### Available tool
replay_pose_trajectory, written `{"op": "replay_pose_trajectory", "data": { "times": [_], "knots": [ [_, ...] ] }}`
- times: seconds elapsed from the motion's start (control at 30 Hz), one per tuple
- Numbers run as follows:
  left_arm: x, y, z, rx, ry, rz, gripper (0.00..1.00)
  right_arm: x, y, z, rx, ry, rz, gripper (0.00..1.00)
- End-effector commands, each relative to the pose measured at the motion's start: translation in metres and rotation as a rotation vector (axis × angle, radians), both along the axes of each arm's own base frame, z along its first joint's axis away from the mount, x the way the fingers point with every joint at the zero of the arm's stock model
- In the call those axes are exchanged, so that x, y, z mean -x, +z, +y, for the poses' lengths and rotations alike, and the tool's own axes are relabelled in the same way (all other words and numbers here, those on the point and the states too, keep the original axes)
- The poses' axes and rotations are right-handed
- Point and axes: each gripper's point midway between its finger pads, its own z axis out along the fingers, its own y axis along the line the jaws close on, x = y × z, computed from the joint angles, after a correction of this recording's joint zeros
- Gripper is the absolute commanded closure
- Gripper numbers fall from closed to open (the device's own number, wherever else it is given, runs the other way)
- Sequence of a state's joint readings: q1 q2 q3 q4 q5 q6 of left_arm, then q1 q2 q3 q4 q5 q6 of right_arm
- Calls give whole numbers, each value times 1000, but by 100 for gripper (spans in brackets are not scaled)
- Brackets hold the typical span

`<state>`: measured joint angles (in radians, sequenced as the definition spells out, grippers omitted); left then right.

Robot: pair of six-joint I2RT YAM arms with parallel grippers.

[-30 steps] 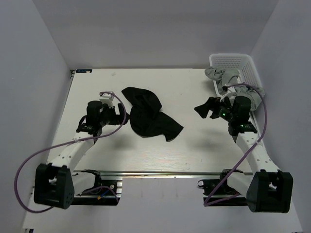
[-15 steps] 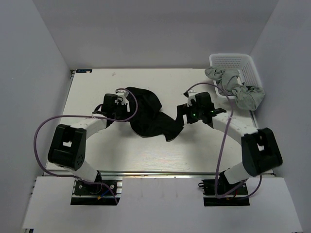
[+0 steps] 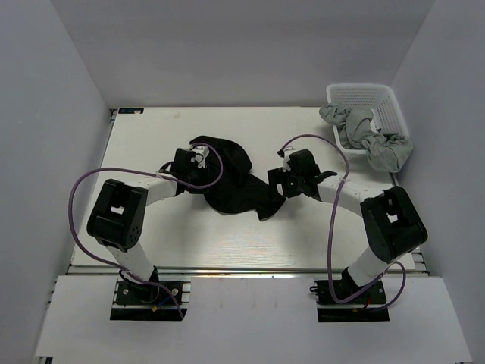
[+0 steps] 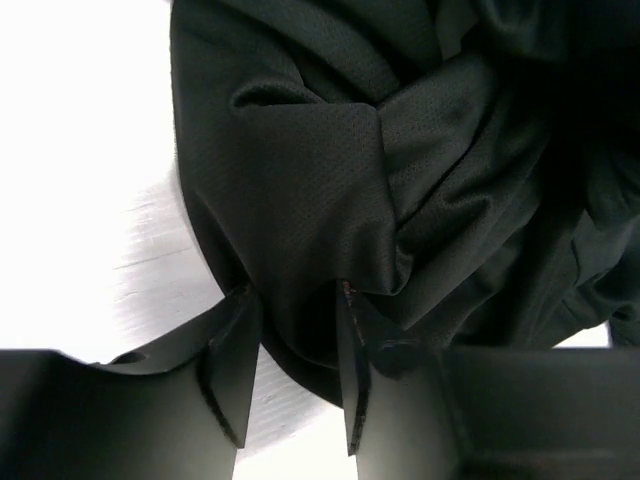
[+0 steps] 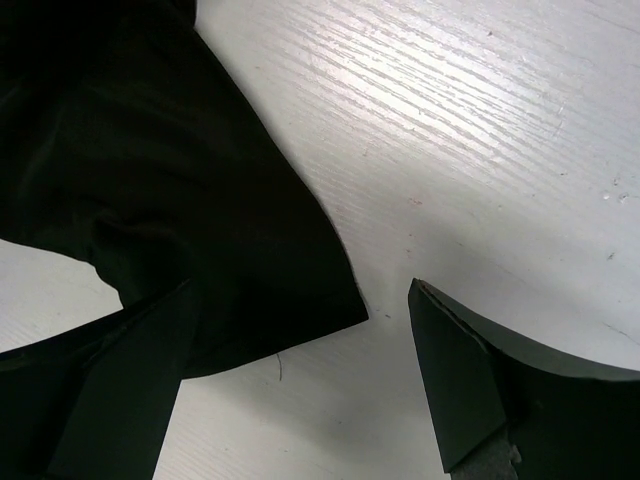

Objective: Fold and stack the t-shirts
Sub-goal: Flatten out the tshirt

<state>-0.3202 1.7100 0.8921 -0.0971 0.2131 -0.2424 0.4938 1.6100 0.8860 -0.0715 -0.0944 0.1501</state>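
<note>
My right gripper takes hold of the black t-shirt (image 3: 236,182) by its flat corner (image 3: 280,198) between the gripper's fingers next, to stretch and spread it for folding.
A black t-shirt (image 3: 236,182) lies crumpled in the middle of the table. My left gripper (image 3: 198,158) is at its left edge. In the left wrist view the left gripper (image 4: 295,292) is half closed. A fold of the black t-shirt (image 4: 330,170) hangs between its fingertips (image 4: 238,360), and a strip of table shows in the gap below. My right gripper (image 3: 279,182) is at the shirt's right corner. It stands wide open (image 5: 300,290), with that corner of the t-shirt (image 5: 200,220) lying flat between its fingers. Light grey t-shirts (image 3: 371,140) spill from the basket.
A white lattice basket (image 3: 362,95) stands at the table's back right corner, with grey fabric draped over its front rim. Purple cables loop from both arms above the table. Grey walls close in the left, back and right sides.
Both arms have swung inward from the table's sides to the black t-shirt. The left jaws have narrowed from wide open to half closed around the fabric. The right jaws stayed wide.
</note>
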Motion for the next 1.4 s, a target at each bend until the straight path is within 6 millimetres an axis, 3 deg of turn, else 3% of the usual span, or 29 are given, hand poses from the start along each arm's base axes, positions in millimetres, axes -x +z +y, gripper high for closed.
{"op": "replay_pose_trajectory", "data": {
  "times": [0.0, 0.17, 0.27, 0.4, 0.57, 0.63, 0.67, 0.8, 0.83, 0.87, 0.9, 0.97, 1.07, 1.1, 1.13, 1.2, 1.33, 1.37],
  "knots": [
    [-7, 6, -6, -10, -13, -24, 59, -4, -5, -1, 39, -45, -32, 10],
    [-7, 9, -12, -1, -28, -31, 84, 5, -17, 1, 64, -35, 12, 10],
    [-8, 25, -16, 13, -37, -69, 100, 10, -22, 6, 75, -17, 27, 20],
    [-6, 43, -17, 36, -43, -114, 100, 14, -38, 0, 140, -46, 48, 34],
    [-5, 71, -16, 61, -43, -186, 100, 7, -31, -6, 207, -76, 5, 75],
    [-7, 91, -17, 80, -42, -243, 100, -1, -16, -13, 230, -117, -47, 100],
    [-6, 99, -18, 92, -49, -258, 100, -3, -10, -12, 223, -125, -63, 100],
    [-3, 140, -20, 136, -60, -360, 100, -8, 35, 3, 85, -103, -167, 100],
    [-3, 152, -20, 152, -54, -382, 100, -10, 63, 10, 10, -93, -238, 100],
    [-4, 163, -21, 170, -48, -411, 100, -11, 73, 10, -6, -95, -265, 100],
    [0, 183, -21, 193, -56, -461, 100, -13, 93, 10, -43, -101, -310, 100],
    [2, 203, -21, 220, -52, -517, 100, -18, 129, 12, -87, -101, -406, 100],
    [4, 249, -14, 240, -26, -628, 100, -17, 187, 7, -155, -115, -530, 100],
    [5, 257, -10, 235, -8, -644, 100, -17, 197, 4, -166, -127, -548, 100],
    [5, 280, -4, 234, 25, -694, 100, -15, 227, 1, -206, -136, -610, 100],
    [7, 298, 4, 227, 59, -725, 100, -16, 248, -9, -199, -169, -671, 100],
    [13, 356, 23, 237, 147, -853, 100, -5, 329, -23, -280, -203, -841, 100],
    [13, 360, 26, 232, 161, -858, 100, -4, 338, -26, -288, -211, -862, 100]
  ]
}}
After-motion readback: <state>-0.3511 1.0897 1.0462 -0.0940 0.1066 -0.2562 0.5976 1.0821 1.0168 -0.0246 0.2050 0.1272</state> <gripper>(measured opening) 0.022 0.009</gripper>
